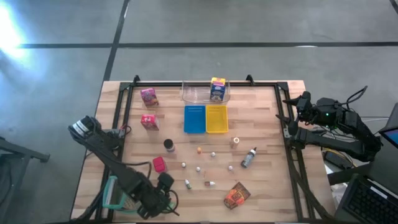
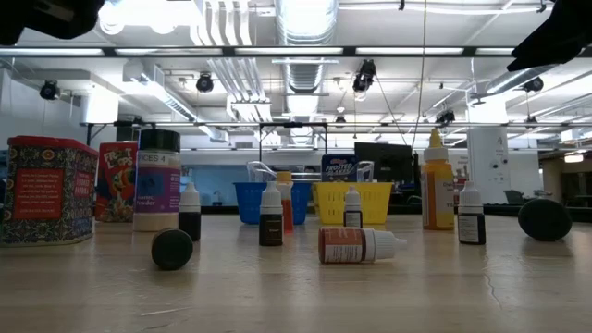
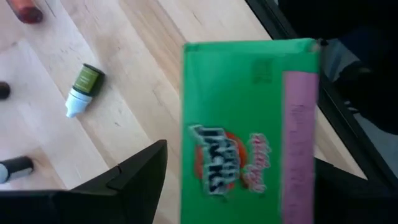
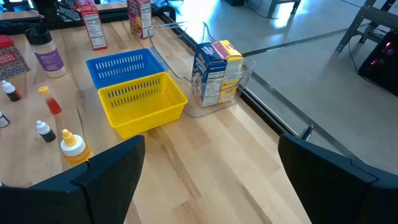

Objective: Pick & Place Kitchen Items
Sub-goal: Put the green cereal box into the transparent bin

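Observation:
The green cereal box needs to go into the clear tub [image 1: 196, 94], so the left gripper should grab the box by its broad front and back next.
A green cereal box [image 3: 249, 130] with a pink side lies between the fingers of my left gripper [image 3: 245, 149], close to the table's near edge. The gripper [image 1: 163, 200] points steeply down and is open. A strip of bare wood shows between one finger [image 3: 140, 180] and the box; the other finger is lost in the dark. In the high view the arm hides the box. My right gripper [image 4: 208, 180] waits wide open and empty at the table's right edge [image 1: 297, 107]. Pink boxes [image 1: 148, 97], a dark jar [image 1: 168, 145], a red can [image 1: 159, 164], a grey bottle [image 1: 249, 157] and an orange packet [image 1: 236, 196] lie about.
A clear tub [image 1: 198, 94] holding a blue-and-yellow box [image 1: 217, 89] stands at the far edge, with a blue tray [image 1: 194, 118] and a yellow tray [image 1: 216, 118] in front. A teal-rimmed basket [image 1: 114, 194] sits near left. Small dropper bottles [image 3: 83, 88] dot the middle.

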Robot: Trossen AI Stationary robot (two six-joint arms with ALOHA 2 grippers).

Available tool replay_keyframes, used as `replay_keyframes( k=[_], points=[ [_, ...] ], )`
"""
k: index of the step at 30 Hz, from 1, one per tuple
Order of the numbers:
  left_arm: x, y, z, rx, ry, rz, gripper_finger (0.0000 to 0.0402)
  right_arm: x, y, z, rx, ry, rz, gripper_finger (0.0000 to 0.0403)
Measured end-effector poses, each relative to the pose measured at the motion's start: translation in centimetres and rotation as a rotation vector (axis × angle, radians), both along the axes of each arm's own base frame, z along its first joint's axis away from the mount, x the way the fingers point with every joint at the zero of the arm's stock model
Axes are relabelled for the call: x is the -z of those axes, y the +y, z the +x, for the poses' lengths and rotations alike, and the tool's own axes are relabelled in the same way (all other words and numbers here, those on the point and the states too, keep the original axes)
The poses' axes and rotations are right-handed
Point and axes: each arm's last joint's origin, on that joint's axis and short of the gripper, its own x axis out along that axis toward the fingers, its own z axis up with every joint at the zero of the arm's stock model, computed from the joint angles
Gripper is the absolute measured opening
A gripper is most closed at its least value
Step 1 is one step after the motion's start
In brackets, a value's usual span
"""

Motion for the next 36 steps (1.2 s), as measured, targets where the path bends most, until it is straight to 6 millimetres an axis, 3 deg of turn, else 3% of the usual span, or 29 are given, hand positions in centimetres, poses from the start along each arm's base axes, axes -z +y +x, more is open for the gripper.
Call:
replay_keyframes(
  k=[14,22,30,36],
  points=[
    [0.2,0.5,0.8,0.015,0.000,0.002,0.0187,0.0,0.0,0.0,0.001,0.000,0.000,0.0364],
    [-2.8,2.2,0.2,0.010,-0.024,-0.025,0.0148,0.0,0.0,0.0,0.000,0.000,0.000,0.0363],
    [-8.9,6.8,-0.8,-0.020,-0.201,-0.041,0.0148,0.0,0.0,0.0,0.001,0.000,0.000,0.0363],
    [-12.5,12.7,-0.4,-0.166,-0.465,0.182,0.0148,0.0,0.0,0.0,0.001,0.000,0.000,0.0363]
  ],
)
